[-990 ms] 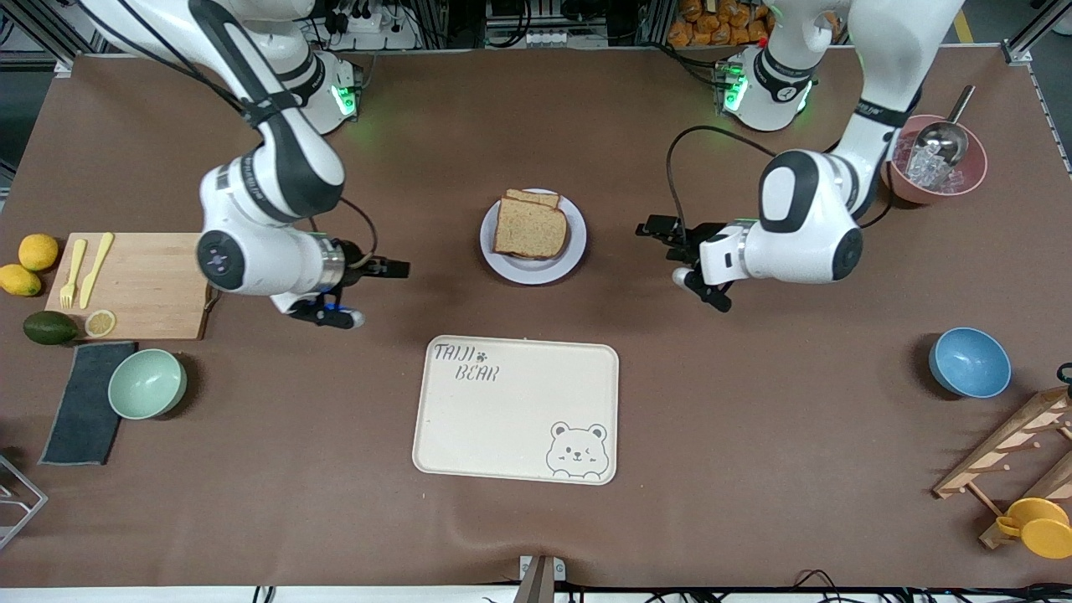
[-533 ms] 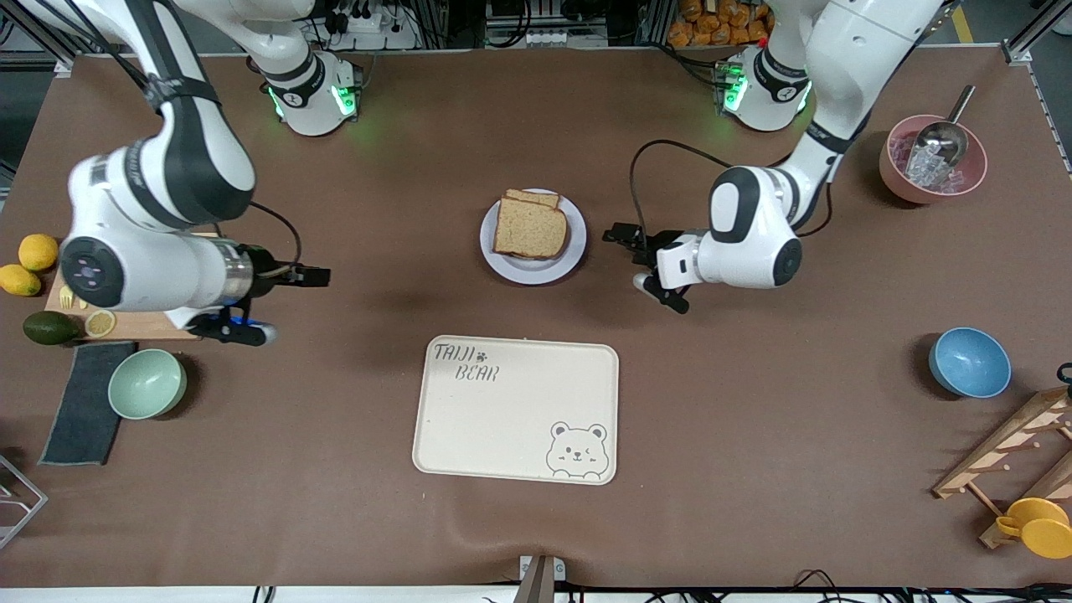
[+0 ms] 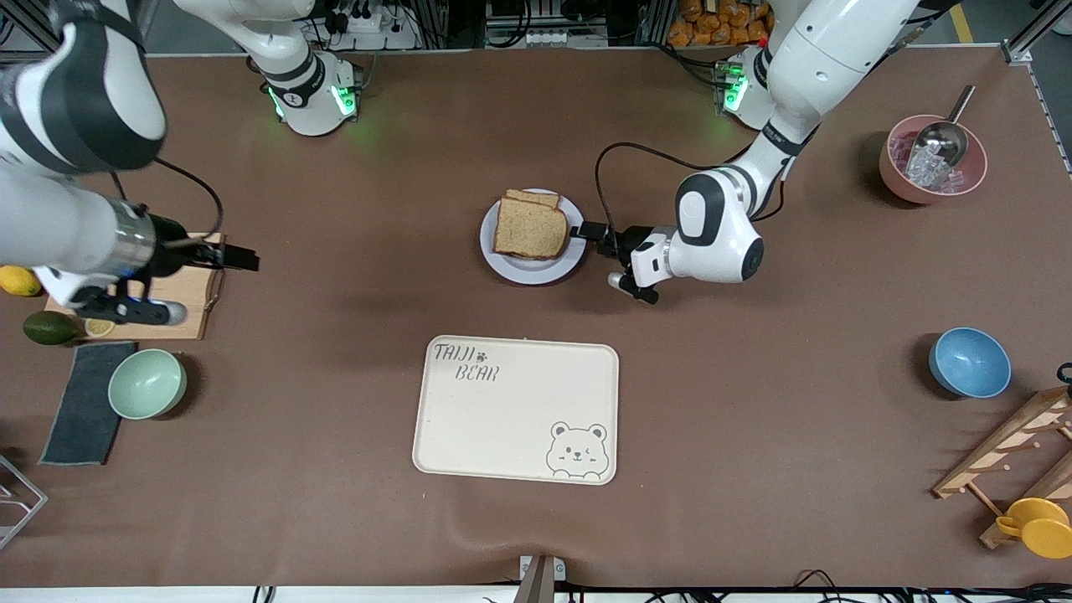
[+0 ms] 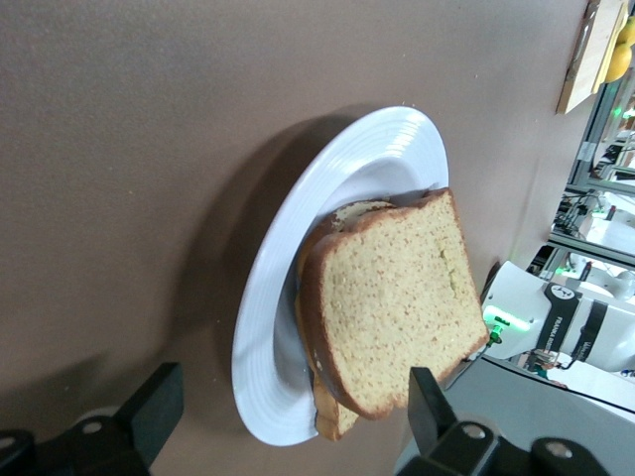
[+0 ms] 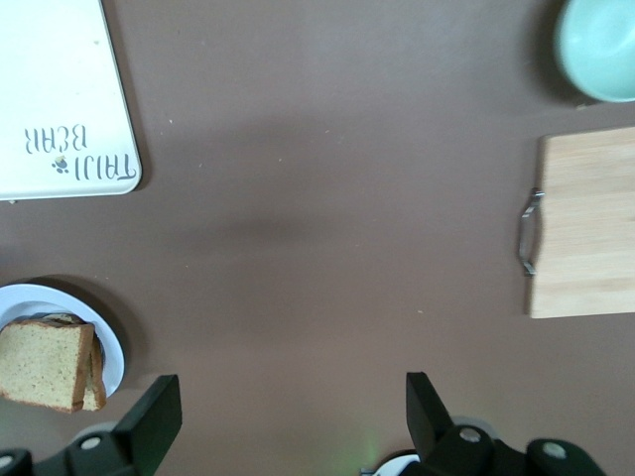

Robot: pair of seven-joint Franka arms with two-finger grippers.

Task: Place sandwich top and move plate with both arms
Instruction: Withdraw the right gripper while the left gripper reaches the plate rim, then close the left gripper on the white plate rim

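Note:
My left gripper's fingers are still above the plate's rim (image 3: 577, 250), beside the bread (image 3: 530, 229), so closing now would miss the plate's rim. My left gripper lowers first, then closes on the plate.
The sandwich top (image 3: 529, 230) lies on a stacked sandwich on the plate (image 3: 523, 272) at the table's middle. My left gripper (image 3: 586, 232) is open and low at the plate's rim, on the side toward the left arm's end. In the left wrist view the plate (image 4: 278, 327) and the bread (image 4: 397, 307) fill the frame, and the rim's near end sits between the open fingers (image 4: 159, 407) of the left gripper (image 4: 293, 416). My right gripper (image 3: 241, 255) is open and empty over the cutting board's edge; the right wrist view (image 5: 288, 412) shows bare table beneath it.
A cream bear tray (image 3: 515, 410) lies nearer the camera than the plate. A cutting board (image 3: 167, 289), green bowl (image 3: 147, 383), dark cloth, lemons and avocado sit at the right arm's end. A blue bowl (image 3: 969, 362), pink bowl with scoop (image 3: 934, 159) and wooden rack sit at the left arm's end.
My right arm has drawn back from beside the plate to over the cutting board. My left gripper has moved in to the plate's rim. The sandwich and plate have not moved.

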